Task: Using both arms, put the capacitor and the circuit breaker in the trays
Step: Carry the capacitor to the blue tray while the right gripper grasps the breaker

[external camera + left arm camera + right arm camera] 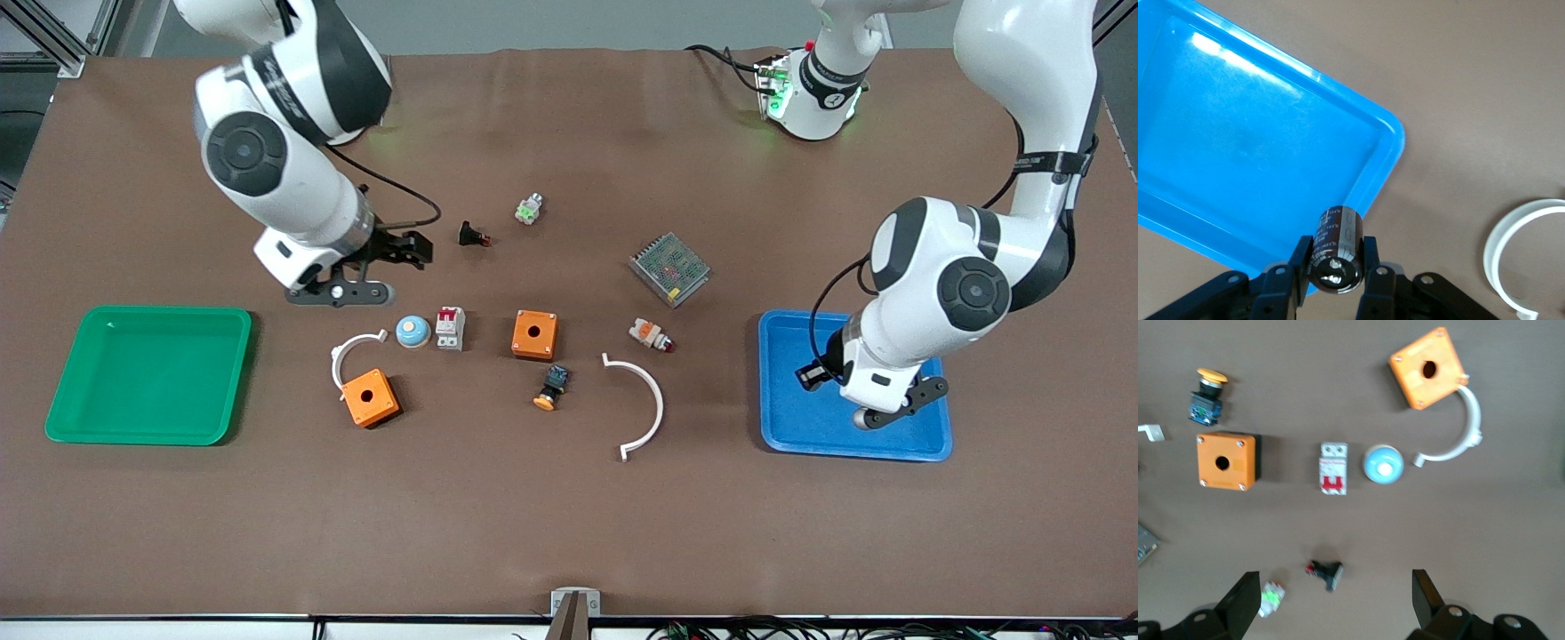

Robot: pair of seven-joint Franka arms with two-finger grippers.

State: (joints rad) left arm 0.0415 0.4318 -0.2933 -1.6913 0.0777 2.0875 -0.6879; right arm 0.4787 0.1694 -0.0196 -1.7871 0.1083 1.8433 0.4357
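Note:
I need to pick up the circuit breaker next with my right gripper by its red-lever end (449, 318). Then I need to set it in the green tray (151, 375).
My left gripper (811, 374) is shut on the capacitor (1337, 248), a small black cylinder, and holds it over the edge of the blue tray (925, 440) that faces the table's middle; the tray also shows in the left wrist view (1258, 147). The circuit breaker (450, 327), a white-grey block with red levers, lies on the table between a blue dome button (412, 332) and an orange box (534, 334). It also shows in the right wrist view (1333, 468). My right gripper (409, 251) is open and empty, above the table, beside the circuit breaker on the side toward the robots' bases.
A green tray (149, 373) sits at the right arm's end. A second orange box (371, 397), two white arcs (356, 351) (645, 404), a mesh metal box (669, 268), a black push-button (473, 236), an orange-capped button (553, 388), a white-orange-red switch (651, 334) and a green-white part (529, 209) lie around.

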